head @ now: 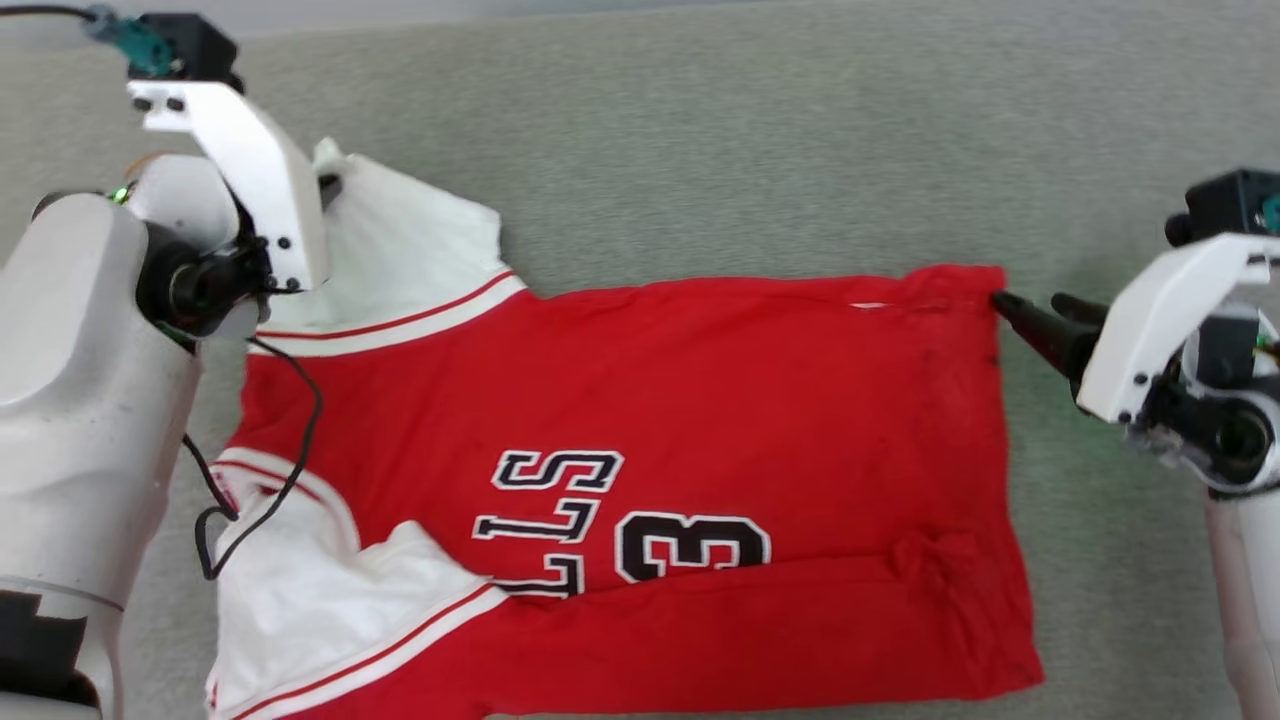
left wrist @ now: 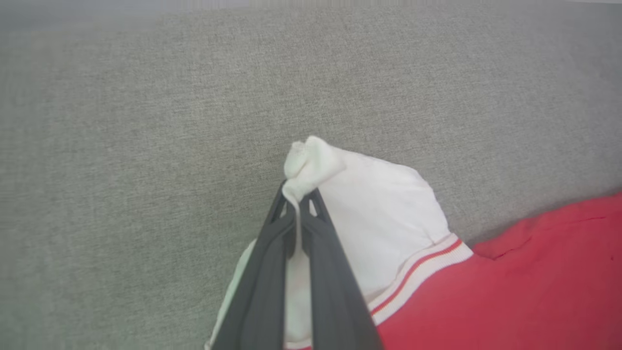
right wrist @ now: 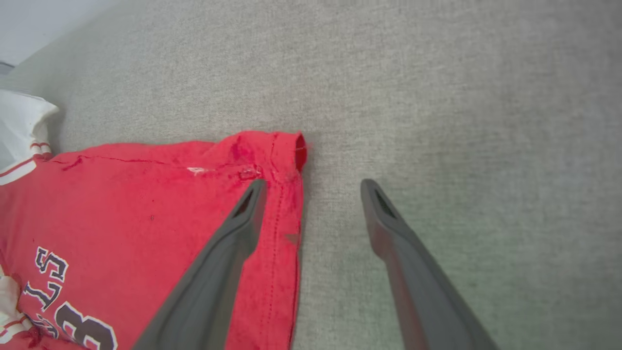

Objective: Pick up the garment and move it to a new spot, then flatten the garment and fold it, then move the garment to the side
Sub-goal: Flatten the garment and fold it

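The right gripper should next grab the red hem corner, so that it can help fold the jersey.
The garment is a red jersey with white sleeves and black lettering, spread sideways on the grey cloth surface. My left gripper is shut on the tip of the far white sleeve, which bunches above its fingertips. In the head view the left arm's white bracket covers that grip. My right gripper stands open at the far hem corner, one finger over the red cloth, the other finger over bare surface. In the head view the right gripper points at that corner.
The grey cloth surface stretches beyond the jersey on the far side and to the right. A pale edge shows at the surface's far corner. The near white sleeve lies rumpled at the lower left, by my left arm's black cable.
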`<state>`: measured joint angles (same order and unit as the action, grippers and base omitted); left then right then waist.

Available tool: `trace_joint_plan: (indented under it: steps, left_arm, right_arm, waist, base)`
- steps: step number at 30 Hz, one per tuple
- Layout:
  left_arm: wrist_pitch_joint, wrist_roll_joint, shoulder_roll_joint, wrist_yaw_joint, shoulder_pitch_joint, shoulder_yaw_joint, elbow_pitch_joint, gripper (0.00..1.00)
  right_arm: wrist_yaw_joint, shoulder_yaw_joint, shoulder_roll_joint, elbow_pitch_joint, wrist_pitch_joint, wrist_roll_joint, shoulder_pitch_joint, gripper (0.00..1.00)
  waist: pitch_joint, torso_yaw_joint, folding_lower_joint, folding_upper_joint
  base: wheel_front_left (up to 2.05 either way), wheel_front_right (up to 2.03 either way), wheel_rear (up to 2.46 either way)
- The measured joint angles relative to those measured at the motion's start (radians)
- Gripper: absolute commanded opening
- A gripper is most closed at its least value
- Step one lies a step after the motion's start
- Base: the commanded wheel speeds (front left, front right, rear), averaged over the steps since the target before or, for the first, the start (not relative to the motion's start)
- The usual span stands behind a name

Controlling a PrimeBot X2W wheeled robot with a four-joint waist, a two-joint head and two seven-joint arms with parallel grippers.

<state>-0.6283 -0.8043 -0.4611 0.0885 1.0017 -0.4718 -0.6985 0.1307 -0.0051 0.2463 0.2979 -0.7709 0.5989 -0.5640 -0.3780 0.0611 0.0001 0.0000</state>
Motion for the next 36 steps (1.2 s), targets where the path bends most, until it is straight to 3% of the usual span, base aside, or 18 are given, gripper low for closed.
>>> trace_joint_plan:
  steps: [8, 9, 11, 12, 17, 23, 31, 36]
  left_arm:
    - [0.041, 0.017, 0.012, 0.007, 0.017, -0.015, 0.055, 0.00]
    - [0.044, 0.017, 0.014, 0.007, 0.017, -0.017, 0.060, 0.00]
    - [0.052, 0.017, 0.013, 0.008, 0.016, -0.018, 0.064, 0.00]
    - [0.054, 0.017, 0.013, 0.008, 0.015, -0.019, 0.066, 0.00]
    - [0.076, 0.014, 0.011, 0.009, 0.000, -0.019, 0.074, 0.00]
    - [0.131, -0.012, 0.003, 0.009, -0.074, 0.003, 0.088, 0.00]
    - [0.236, -0.067, -0.028, -0.014, -0.300, 0.058, 0.169, 0.00]
    - [0.283, -0.103, -0.048, -0.060, -0.496, 0.090, 0.258, 0.00]
  right_arm:
    - [0.000, -0.016, -0.021, 0.137, -0.117, -0.053, -0.123, 1.00]
    - [0.000, -0.018, -0.021, 0.151, -0.136, -0.059, -0.136, 0.64]
    - [0.000, -0.020, -0.021, 0.164, -0.160, -0.071, -0.151, 0.04]
    - [0.000, -0.020, -0.021, 0.166, -0.163, -0.074, -0.155, 0.00]
    - [0.000, 0.007, -0.023, 0.163, -0.145, -0.077, -0.166, 0.00]
    - [0.000, 0.032, 0.010, 0.088, -0.035, -0.091, -0.140, 0.00]
    - [0.000, 0.016, 0.031, -0.032, 0.041, -0.101, 0.057, 0.00]
    - [0.000, -0.006, 0.019, -0.102, 0.064, -0.100, 0.207, 0.00]
  waist:
    - [-0.052, -0.075, 0.0000, 0.0000]
    - [-0.057, -0.081, 0.0000, 0.0000]
    - [-0.066, -0.091, -0.0001, 0.0000]
    - [-0.068, -0.094, 0.0000, 0.0000]
    - [-0.060, -0.097, 0.0000, 0.0000]
    - [-0.002, -0.096, 0.0000, 0.0000]
    - [0.136, -0.097, 0.0000, 0.0000]
    - [0.219, -0.102, -0.0001, 0.0000]
  base:
    - [0.00, 0.00, 0.00]
    - [0.00, 0.00, 0.00]
    - [0.00, 0.00, 0.00]
    - [0.00, 0.00, 0.00]
    - [0.00, 0.00, 0.00]
    - [0.00, 0.00, 0.00]
    - [0.00, 0.00, 0.00]
    - [0.00, 0.00, 0.00]
